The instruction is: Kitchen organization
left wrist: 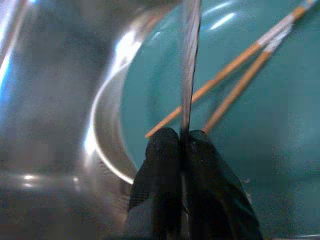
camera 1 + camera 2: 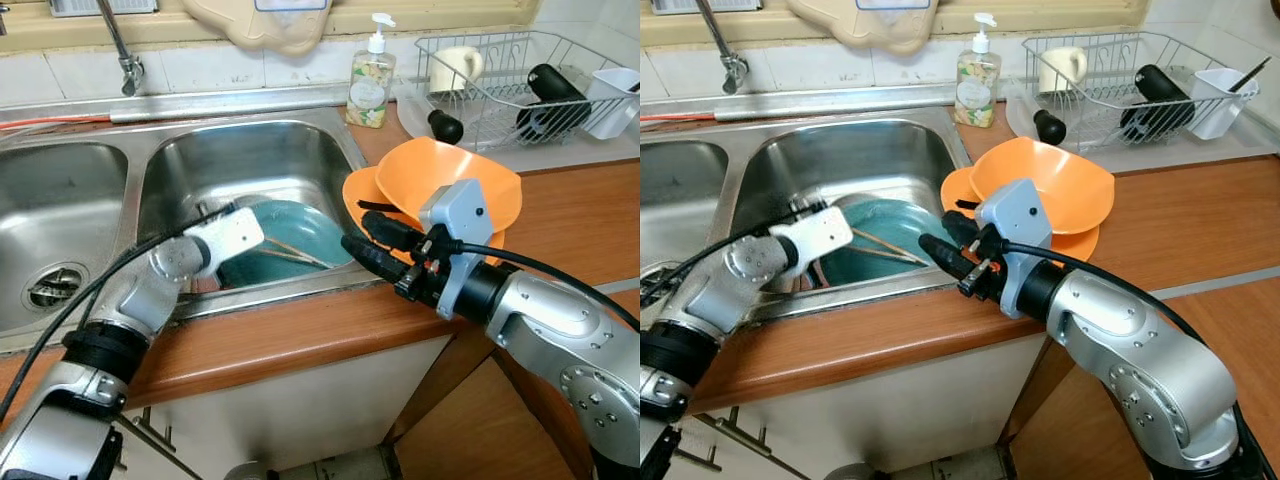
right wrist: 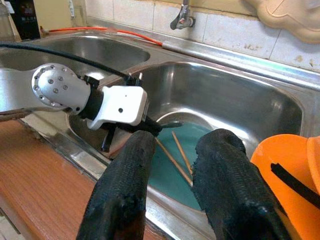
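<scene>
The orange bowl is far wider than my open fingers, so my right gripper should grab its thin rim [image 2: 393,160] next.
A teal plate [image 2: 305,230] lies in the right basin of the steel sink [image 2: 250,150], with two wooden chopsticks [image 2: 293,254] on it. My left gripper [image 1: 182,142] is down in that basin at the plate's near left rim, shut on a thin silver utensil [image 1: 189,60] seen edge-on; I cannot tell what kind. My right gripper [image 2: 356,230] hangs open over the sink's front right corner, nothing between its fingers [image 3: 125,180]. Right behind it an orange bowl [image 2: 470,185] sits on an orange plate [image 2: 358,195] on the wooden counter.
A soap bottle [image 2: 371,85] stands behind the sink's right corner. A wire dish rack [image 2: 510,80] with a mug, black items and a white holder is at the back right. The faucet [image 2: 125,55] rises at the back, and a second basin [image 2: 60,200] lies left.
</scene>
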Controlling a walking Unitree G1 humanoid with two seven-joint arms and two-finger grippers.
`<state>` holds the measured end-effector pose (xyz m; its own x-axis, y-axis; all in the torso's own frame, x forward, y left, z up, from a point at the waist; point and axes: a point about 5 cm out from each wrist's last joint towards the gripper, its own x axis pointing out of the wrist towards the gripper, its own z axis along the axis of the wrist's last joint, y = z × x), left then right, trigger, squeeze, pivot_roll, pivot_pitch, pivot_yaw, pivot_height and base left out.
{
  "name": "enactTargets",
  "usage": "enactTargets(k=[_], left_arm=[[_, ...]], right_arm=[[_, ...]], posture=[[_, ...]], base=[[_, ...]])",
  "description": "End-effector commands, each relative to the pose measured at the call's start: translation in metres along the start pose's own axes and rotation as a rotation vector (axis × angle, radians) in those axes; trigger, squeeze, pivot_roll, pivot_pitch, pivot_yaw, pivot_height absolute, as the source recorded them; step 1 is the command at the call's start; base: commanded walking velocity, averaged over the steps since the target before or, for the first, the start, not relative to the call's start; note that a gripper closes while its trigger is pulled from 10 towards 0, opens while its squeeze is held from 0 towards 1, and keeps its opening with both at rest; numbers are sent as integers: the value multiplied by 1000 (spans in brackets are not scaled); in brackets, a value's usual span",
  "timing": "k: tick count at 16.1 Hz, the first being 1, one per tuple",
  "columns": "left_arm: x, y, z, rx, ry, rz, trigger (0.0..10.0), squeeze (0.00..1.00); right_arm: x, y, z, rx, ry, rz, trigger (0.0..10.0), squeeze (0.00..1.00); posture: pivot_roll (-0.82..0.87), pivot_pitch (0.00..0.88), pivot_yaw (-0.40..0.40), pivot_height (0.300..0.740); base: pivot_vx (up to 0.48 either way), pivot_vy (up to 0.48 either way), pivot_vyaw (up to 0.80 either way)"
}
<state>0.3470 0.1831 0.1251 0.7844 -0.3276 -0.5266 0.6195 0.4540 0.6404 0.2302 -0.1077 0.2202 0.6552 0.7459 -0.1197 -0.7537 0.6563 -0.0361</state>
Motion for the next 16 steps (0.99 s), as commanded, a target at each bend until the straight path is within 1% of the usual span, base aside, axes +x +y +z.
enactTargets(k=[1, 3, 6, 7, 8, 9, 10, 11, 13, 14, 15, 16], left_arm=[[0, 0, 1, -4, 4, -13, 10000, 1000], [0, -3, 0, -15, 11, -26, 10000, 1000], [-1, -3, -1, -41, -3, -20, 10000, 1000], [-2, -2, 0, -47, -7, -12, 10000, 1000], [-4, 2, 2, -64, -30, 12, 10000, 1000], [-5, 4, 5, -86, -51, 24, 10000, 1000], [-7, 5, 9, -112, -87, 35, 10000, 1000], [-8, 7, 14, -146, -128, 46, 10000, 1000], [-13, 11, 26, -199, -230, 93, 10000, 1000], [-16, 13, 30, -214, -263, 103, 10000, 1000], [-22, 14, 37, -233, -325, 105, 10000, 1000], [-28, 14, 43, -267, -379, 100, 10000, 478]], right_arm=[[-2, 2, 0, -15, 10, 8, 10000, 0], [-2, 1, -1, -16, 14, -2, 10000, 0], [-1, -10, 1, -21, 1, -78, 10000, 0], [-1, -18, 4, -22, -17, -141, 10000, 0], [-3, -36, 12, -8, -60, -260, 10000, 0], [-5, -45, 15, 10, -80, -318, 10000, 0], [-8, -56, 17, 36, -91, -383, 10000, 576], [-11, -66, 17, 67, -96, -439, 10000, 1000], [-17, -82, 17, 83, -75, -514, 10000, 1000], [-20, -88, 17, 85, -64, -551, 10000, 1000], [-25, -98, 15, 98, -47, -614, 10000, 1000], [-29, -105, 14, 118, -35, -669, 10000, 1000]], posture=[[-102, 0, -3, 740], [-102, 0, -3, 740], [-102, 0, -3, 740], [-102, 0, -3, 740], [-101, 0, -5, 740], [-101, 0, -5, 740], [-101, 0, -5, 740], [-101, 0, -5, 740], [-104, 0, -1, 740], [-105, 0, -1, 740], [-104, 0, -1, 740], [-103, 0, -2, 740]], base=[[0, 0, 0], [0, 0, 0], [0, 0, 0], [0, 0, 0], [0, 0, 0], [0, 0, 0], [0, 0, 0], [0, 0, 0], [0, 0, 0], [0, 0, 0], [0, 0, 0], [0, 0, 0]])
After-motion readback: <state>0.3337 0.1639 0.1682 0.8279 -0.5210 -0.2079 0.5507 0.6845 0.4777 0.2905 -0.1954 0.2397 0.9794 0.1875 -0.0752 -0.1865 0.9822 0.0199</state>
